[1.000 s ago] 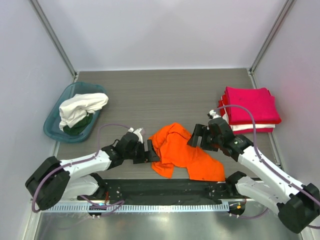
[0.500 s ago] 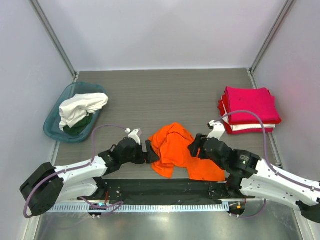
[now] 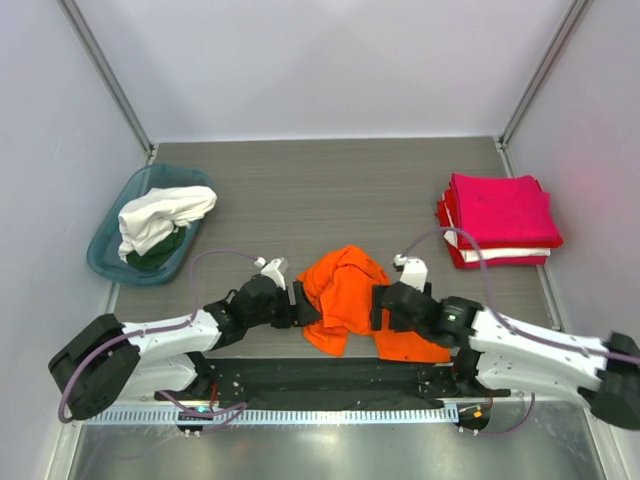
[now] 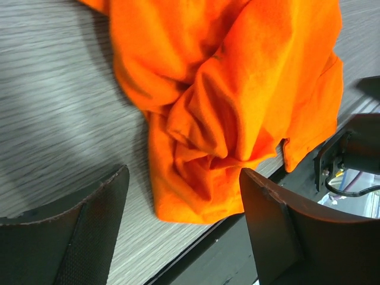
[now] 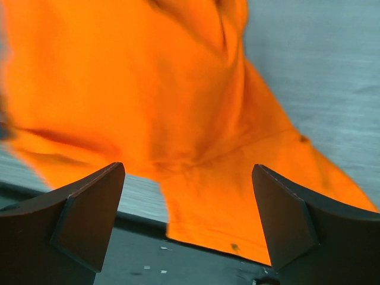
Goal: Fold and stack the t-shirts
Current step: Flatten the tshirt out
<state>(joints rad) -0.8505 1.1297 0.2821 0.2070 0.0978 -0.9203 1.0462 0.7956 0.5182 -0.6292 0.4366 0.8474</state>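
Observation:
The right gripper grabs the orange t-shirt (image 3: 350, 300) near its sleeve seam next, opposite my left gripper, to spread the t-shirt for folding.
A crumpled orange t-shirt (image 3: 350, 300) lies at the near middle of the table, its near edge over the black strip. It fills the left wrist view (image 4: 225, 101) and the right wrist view (image 5: 148, 95). My left gripper (image 3: 305, 305) is open at the shirt's left edge, low over the table. My right gripper (image 3: 380, 305) is open over the shirt's right part. A stack of folded red and white shirts (image 3: 500, 215) sits at the right.
A teal basket (image 3: 105, 240) at the left holds a white shirt (image 3: 160, 215) and a dark green one (image 3: 160, 255). A black strip (image 3: 330, 375) runs along the near table edge. Grey walls close in the table on three sides.
My right gripper has moved a little to the front and down, staying over the shirt's right part. My left gripper has stayed close to the shirt's left edge.

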